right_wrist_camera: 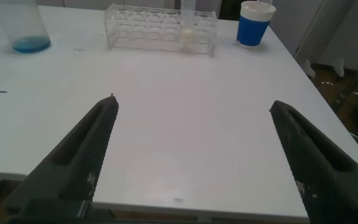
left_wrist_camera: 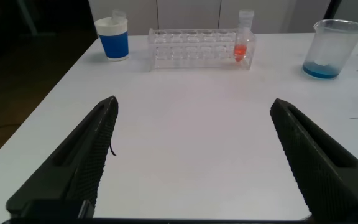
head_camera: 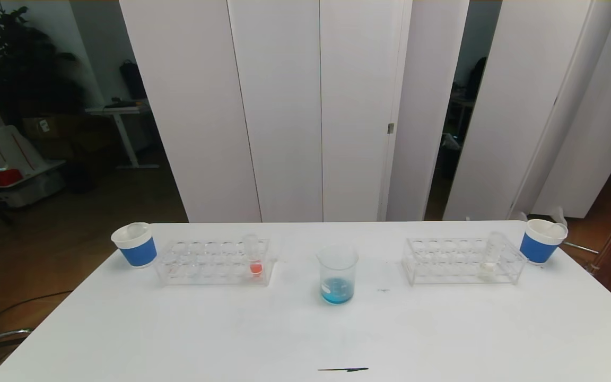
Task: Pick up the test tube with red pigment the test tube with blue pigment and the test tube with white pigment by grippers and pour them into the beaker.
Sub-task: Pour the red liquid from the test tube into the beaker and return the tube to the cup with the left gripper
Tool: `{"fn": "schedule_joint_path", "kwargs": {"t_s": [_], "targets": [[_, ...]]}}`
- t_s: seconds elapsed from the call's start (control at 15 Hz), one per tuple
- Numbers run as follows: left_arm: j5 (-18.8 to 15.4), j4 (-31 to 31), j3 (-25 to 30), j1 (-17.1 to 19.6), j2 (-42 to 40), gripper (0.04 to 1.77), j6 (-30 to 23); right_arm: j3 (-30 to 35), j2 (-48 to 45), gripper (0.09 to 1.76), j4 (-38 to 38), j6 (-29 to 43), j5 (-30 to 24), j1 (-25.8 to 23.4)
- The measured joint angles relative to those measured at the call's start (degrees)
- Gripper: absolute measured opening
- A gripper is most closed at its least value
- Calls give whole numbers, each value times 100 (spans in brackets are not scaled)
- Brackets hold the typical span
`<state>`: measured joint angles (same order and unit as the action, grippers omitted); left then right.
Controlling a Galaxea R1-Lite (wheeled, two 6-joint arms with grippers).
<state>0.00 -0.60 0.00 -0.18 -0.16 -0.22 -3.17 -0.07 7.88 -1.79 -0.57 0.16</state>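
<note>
The clear rack closes around the lower half of the red test tube, so I will grab the red test tube with my left gripper by its upper part below the tube's rim (head_camera: 252,248) (left_wrist_camera: 245,22).
The beaker (head_camera: 337,273) stands mid-table with blue liquid at its bottom. The test tube with red pigment (head_camera: 254,254) stands upright at the right end of the left rack (head_camera: 212,262). In the right rack (head_camera: 459,260), near its right end, stands the test tube with white pigment (head_camera: 492,254). No test tube with blue pigment shows. Neither arm appears in the head view. My left gripper (left_wrist_camera: 194,101) is open over bare table, well short of the red tube (left_wrist_camera: 243,40). My right gripper (right_wrist_camera: 193,102) is open near the table's front edge, facing the white tube (right_wrist_camera: 188,31).
A white-and-blue paper cup (head_camera: 136,245) sits left of the left rack, and another cup (head_camera: 541,241) right of the right rack; each holds a clear item. A dark mark (head_camera: 343,369) lies near the front edge of the table (head_camera: 443,339).
</note>
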Motion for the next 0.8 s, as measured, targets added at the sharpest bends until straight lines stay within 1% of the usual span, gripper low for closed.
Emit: {"fn": "schedule_joint_path", "kwargs": {"t_s": [0.8], "targets": [[0, 0, 0, 0, 6, 175, 0, 0, 0, 175, -2, -2, -2, 0]]}}
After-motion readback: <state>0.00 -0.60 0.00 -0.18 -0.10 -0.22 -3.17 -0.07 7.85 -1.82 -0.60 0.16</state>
